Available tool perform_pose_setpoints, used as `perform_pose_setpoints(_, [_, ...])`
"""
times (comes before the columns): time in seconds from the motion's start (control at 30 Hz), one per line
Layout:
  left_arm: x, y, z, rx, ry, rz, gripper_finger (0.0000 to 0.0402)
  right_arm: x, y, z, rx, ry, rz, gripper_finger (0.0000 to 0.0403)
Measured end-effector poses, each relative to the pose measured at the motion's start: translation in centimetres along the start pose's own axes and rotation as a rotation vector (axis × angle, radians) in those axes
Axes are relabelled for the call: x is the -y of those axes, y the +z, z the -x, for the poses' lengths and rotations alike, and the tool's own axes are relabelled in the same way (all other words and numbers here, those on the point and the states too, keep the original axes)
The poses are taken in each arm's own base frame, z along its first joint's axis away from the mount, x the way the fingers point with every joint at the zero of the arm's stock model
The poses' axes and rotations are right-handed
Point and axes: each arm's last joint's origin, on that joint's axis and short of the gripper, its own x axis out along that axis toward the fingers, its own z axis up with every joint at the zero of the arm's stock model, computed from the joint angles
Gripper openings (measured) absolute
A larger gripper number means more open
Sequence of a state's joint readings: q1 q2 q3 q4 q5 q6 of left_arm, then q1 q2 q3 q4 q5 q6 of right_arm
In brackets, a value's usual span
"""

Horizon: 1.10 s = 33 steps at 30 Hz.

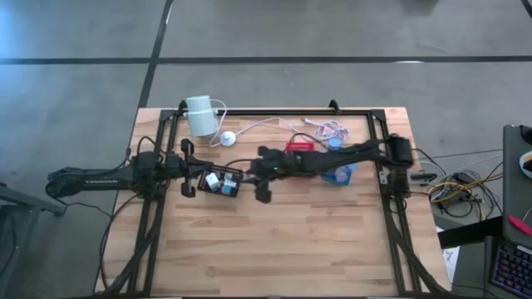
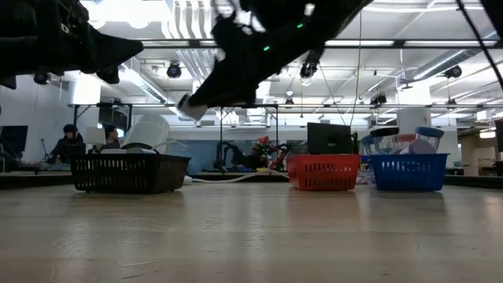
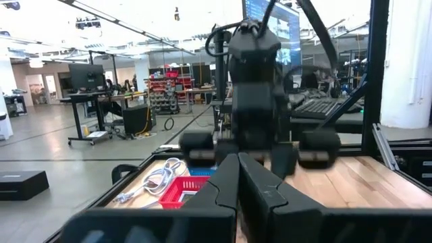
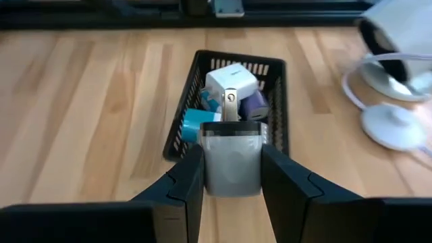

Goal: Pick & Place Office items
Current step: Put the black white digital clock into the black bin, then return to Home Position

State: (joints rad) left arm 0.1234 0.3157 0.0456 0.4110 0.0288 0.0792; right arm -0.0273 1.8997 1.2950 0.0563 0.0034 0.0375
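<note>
My right gripper should keep holding the white-grey piece (image 4: 232, 162) until it has moved about 6 cm outward, over the black tray, and about 5 cm down. The piece is short of the tray in the right wrist view, so it would fall short if I opened now.
A small white-grey rectangular office item (image 4: 231, 165) with a metal prong at its far end sits between the fingers of my right gripper (image 4: 231, 181), which reaches across the table just short of the black tray (image 4: 278, 101). That tray holds white, teal and purple pieces (image 4: 226, 94). In the high view my right gripper (image 1: 252, 172) hangs beside the black tray (image 1: 220, 181). In the low view it (image 2: 191, 106) is well above the tabletop. My left gripper (image 3: 236, 185) waits shut at the table's left side (image 1: 188, 170). My right gripper pinches the white-grey piece by its two side faces (image 4: 208, 169) between the two fingers. The fingers slant down from the table's right side toward the black tray. The piece is lifted clear of the table, its pronged end (image 4: 231, 104) pointing ahead past the fingertips.
A red tray (image 1: 299, 148) and a blue tray (image 1: 341, 172) lie under my right arm. A white cylinder (image 1: 199, 115) with its puck (image 1: 226, 139) and cable (image 1: 274, 124) lies at the far side. Bare wood stretches toward the near edge (image 1: 274, 249).
</note>
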Motion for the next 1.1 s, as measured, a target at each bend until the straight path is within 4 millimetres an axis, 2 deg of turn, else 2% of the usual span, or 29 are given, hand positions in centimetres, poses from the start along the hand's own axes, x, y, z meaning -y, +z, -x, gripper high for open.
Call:
perform_pose_setpoints(0.23, [0.0, 0.0, 0.0, 0.0, 0.0, 0.0, 0.001, 1.0, -0.1, -5.2, -0.033, -0.014, 0.01, 0.011])
perform_pose_setpoints(0.47, [0.0, 0.0, 0.0, 0.0, 0.0, 0.001, 0.001, 1.7, -0.5, -7.6, -0.048, -0.025, -0.004, 0.0109])
perform_pose_setpoints(0.57, [0.0, 0.0, 0.0, 0.0, 0.0, 0.001, 0.001, 1.7, -0.6, -7.8, -0.056, -0.023, -0.004, 0.0114])
perform_pose_setpoints(0.87, [0.0, 0.0, 0.0, -0.001, 0.0, 0.004, 0.001, 1.8, -0.8, -7.6, -0.073, -0.03, -0.01, 0.0203])
perform_pose_setpoints(1.0, [0.0, 0.0, 0.0, -0.001, 0.0, 0.004, 0.001, 1.8, -0.5, -7.3, -0.071, -0.031, -0.017, 0.0218])
perform_pose_setpoints(1.1, [0.0, 0.0, 0.0, -0.002, 0.001, 0.004, 0.001, 1.8, 0.7, -5.8, -0.055, -0.019, 0.0, 0.0215])
